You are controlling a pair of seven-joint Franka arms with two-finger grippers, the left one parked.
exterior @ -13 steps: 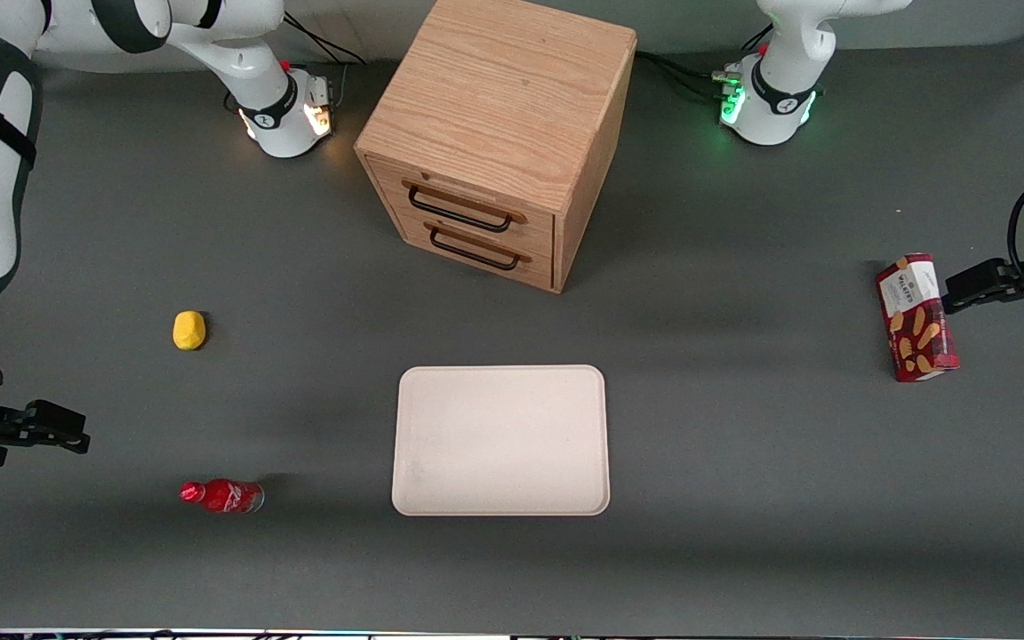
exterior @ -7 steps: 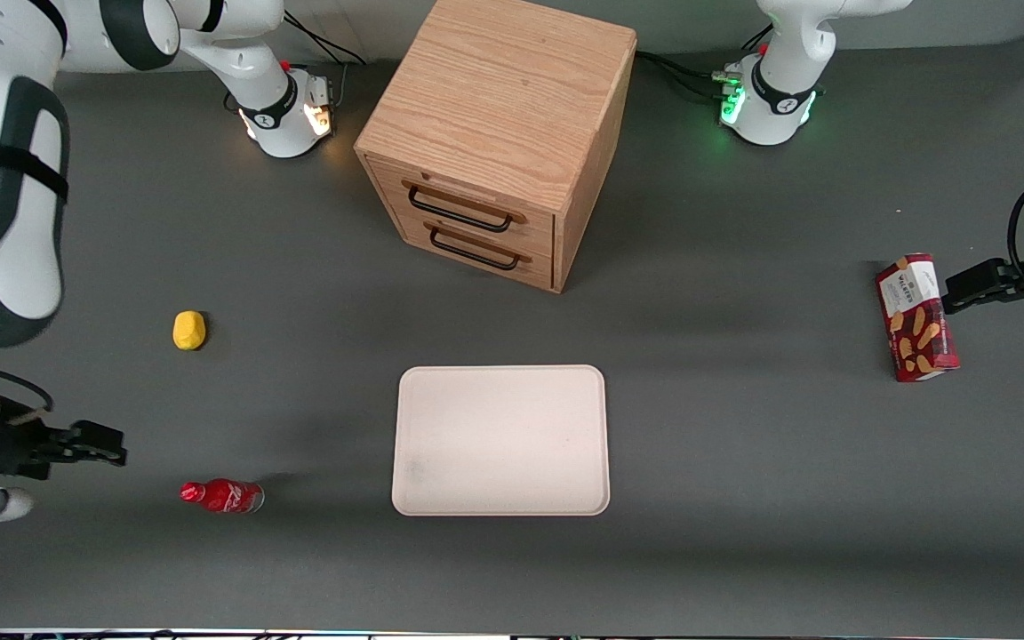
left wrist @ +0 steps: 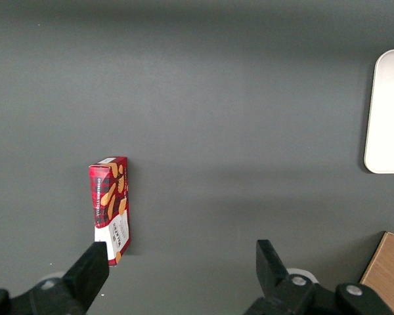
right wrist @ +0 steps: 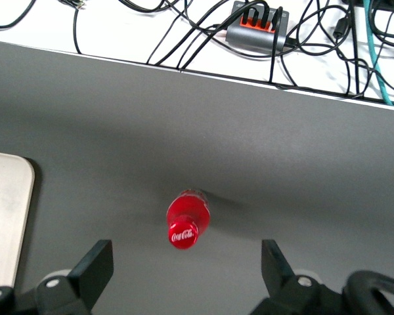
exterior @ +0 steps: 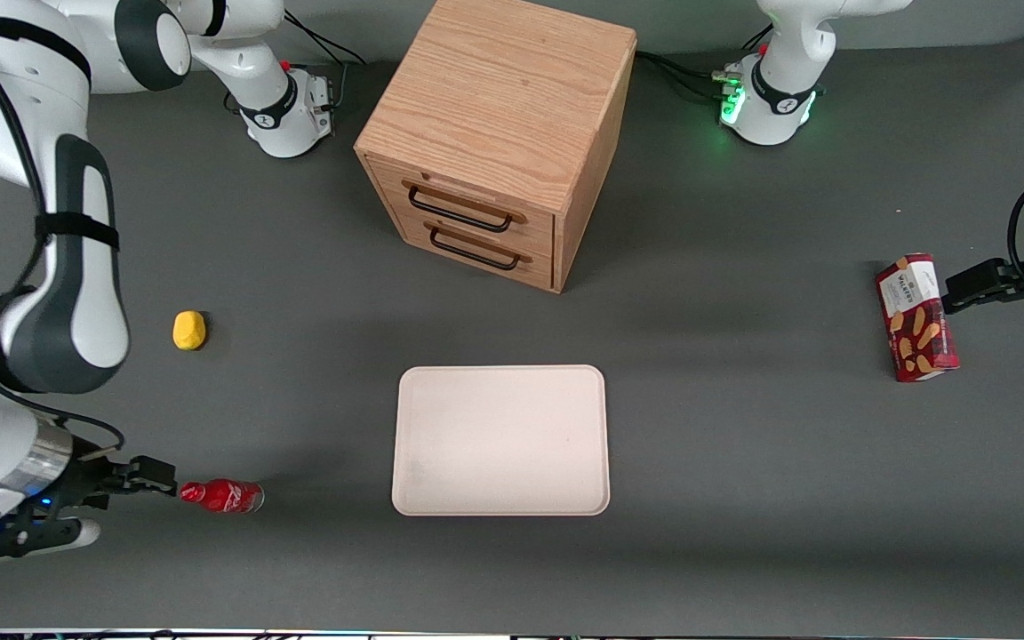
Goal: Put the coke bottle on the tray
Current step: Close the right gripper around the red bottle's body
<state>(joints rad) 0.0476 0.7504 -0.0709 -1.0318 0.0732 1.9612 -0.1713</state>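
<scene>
My right gripper should next grab the coke bottle by its capped upper part [exterior: 195, 492]. Then I can place the coke bottle on the tray [exterior: 500, 440].
The coke bottle [exterior: 221, 495] is a small red bottle with a red cap and white lettering. It stands on the grey table, apart from the cream-white tray [exterior: 500, 440], toward the working arm's end. My right gripper [exterior: 159, 486] is open and empty, just beside the bottle's cap and higher than it. In the right wrist view the bottle [right wrist: 187, 222] shows cap-first, and the gripper [right wrist: 186, 268] has its two dark fingers [right wrist: 95, 266] wide apart, one to each side of the cap and not touching it. The tray's edge [right wrist: 6, 223] shows there too.
A wooden two-drawer cabinet [exterior: 499, 133] stands farther from the front camera than the tray. A yellow lump [exterior: 189, 330] lies farther back than the bottle. A red snack box [exterior: 916, 317] stands toward the parked arm's end. Cables [right wrist: 249, 26] lie off the table's edge.
My right arm has swung in over the table. The gripper has moved toward the bottle and now sits right by its cap. The bottle and the tray have not moved.
</scene>
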